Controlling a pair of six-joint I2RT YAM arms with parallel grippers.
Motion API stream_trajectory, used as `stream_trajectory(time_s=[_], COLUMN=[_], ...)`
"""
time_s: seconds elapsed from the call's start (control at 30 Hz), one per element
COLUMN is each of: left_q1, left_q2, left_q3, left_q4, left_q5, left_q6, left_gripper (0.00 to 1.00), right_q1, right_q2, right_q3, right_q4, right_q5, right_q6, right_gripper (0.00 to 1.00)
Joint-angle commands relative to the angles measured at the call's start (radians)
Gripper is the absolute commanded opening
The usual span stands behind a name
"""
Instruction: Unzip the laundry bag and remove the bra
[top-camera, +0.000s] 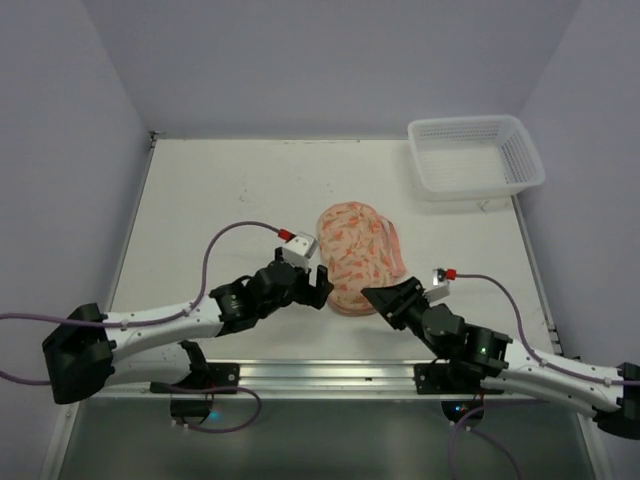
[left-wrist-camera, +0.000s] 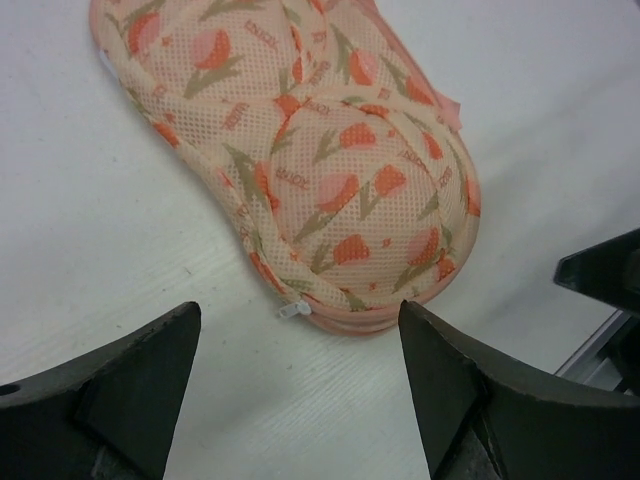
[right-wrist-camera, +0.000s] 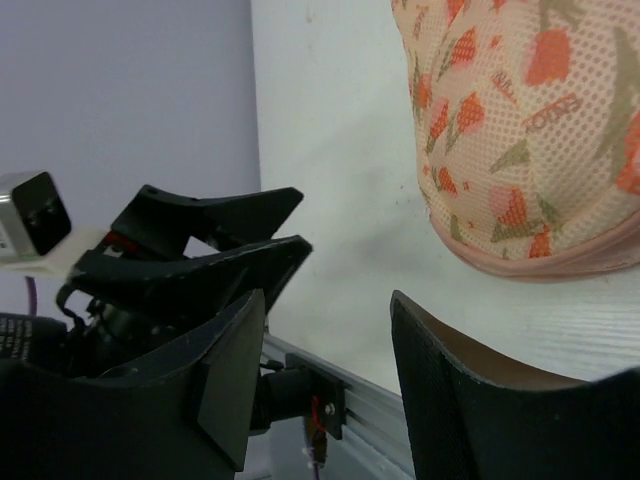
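Note:
I should next grab the laundry bag's pink zip trim at its near edge (top-camera: 343, 310) (left-wrist-camera: 340, 319) with my left gripper. Then the bag can be opened and the bra can be taken out.
The laundry bag (top-camera: 358, 254) is a cream-peach mesh pouch with orange tulip print and pink zip trim, lying unzipped on the table's middle. In the left wrist view the bag (left-wrist-camera: 320, 160) lies just beyond my fingers, its small white zip pull (left-wrist-camera: 291, 310) at the near edge. My left gripper (top-camera: 322, 284) is open at the bag's left near edge, holding nothing. My right gripper (top-camera: 374, 298) is open just off the bag's near right edge; the bag (right-wrist-camera: 530, 140) shows at the upper right of the right wrist view. The bra is hidden.
A white plastic lattice basket (top-camera: 475, 156) stands at the table's far right corner. A metal rail (top-camera: 320, 375) runs along the near edge between the arm bases. Purple cables trail from both arms. Pale walls close the table in on three sides.

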Motion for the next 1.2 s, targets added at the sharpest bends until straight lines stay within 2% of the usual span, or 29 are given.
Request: stream_trajectory(time_s=[0.0,0.07,0.2,0.33,0.43,0.5,0.63,0.87,1.17], left_q1=[-0.043,-0.073,-0.121,-0.185,-0.228,-0.262,-0.299,-0.339,-0.383], left_q2=[0.124,0.223,0.349,0.486,0.564,0.610,0.668,0.728,0.803], left_q3=[0.124,0.184,0.276,0.385,0.445,0.468,0.501,0.550,0.597], left_q4=[0.005,0.005,0.005,-0.015,-0.027,-0.029,-0.029,-0.033,-0.081], left_q5=[-0.032,-0.035,-0.081,-0.122,-0.179,-0.236,-0.297,-0.395,-0.475], left_q6=[0.064,0.078,0.085,0.107,0.119,0.125,0.150,0.185,0.205], left_gripper=[0.84,0.83,0.83,0.84,0.84,0.82,0.79,0.77,0.71], right_q1=[-0.002,-0.002,-0.002,-0.002,-0.002,-0.002,-0.002,-0.001,-0.002], right_q2=[-0.161,-0.273,-0.395,-0.438,-0.449,-0.459,-0.537,-0.660,-0.631], right_q3=[-0.007,0.008,0.068,0.187,0.270,0.330,0.375,0.330,0.341], right_q4=[-0.294,-0.382,-0.607,-0.795,-0.999,-1.127,-1.127,-1.120,-1.111], right_q5=[0.103,0.129,0.210,0.328,0.379,0.413,0.427,0.410,0.401], right_q6=[-0.005,0.016,0.061,0.139,0.334,0.383,0.274,0.234,0.230], right_gripper=[0.56,0.56,0.56,0.56,0.56,0.57,0.57,0.57,0.57])
